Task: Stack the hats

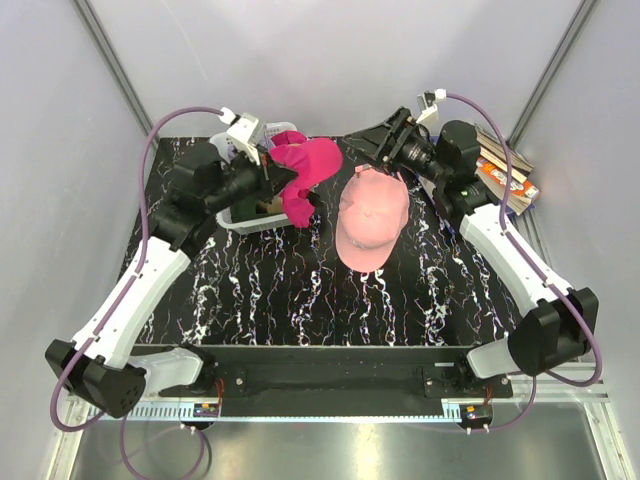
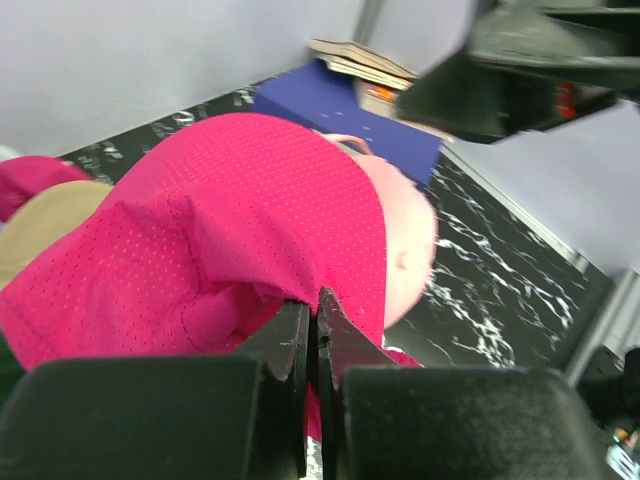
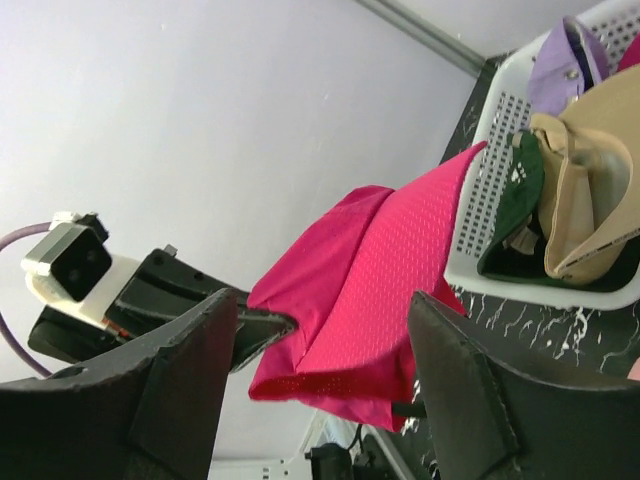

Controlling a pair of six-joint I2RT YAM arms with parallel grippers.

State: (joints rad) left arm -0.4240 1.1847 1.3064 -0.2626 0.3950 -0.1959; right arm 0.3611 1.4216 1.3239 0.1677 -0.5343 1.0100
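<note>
I will use my right gripper to grab the magenta hat by its brim edge, which leaves the hat's top free to stack over the pink hat.
My left gripper is shut on the fabric of a magenta hat. It holds the hat in the air at the right rim of the mesh basket. A light pink hat lies on the marbled table, just right of the magenta one. My right gripper hangs open above the pink hat's far end with nothing between its fingers. It faces the magenta hat. Lavender, tan and dark green hats lie in the basket.
A stack of books lies at the back right corner, next to a blue flat thing. Pale enclosure walls stand close at the back and on both sides. The basket stands at the back left.
</note>
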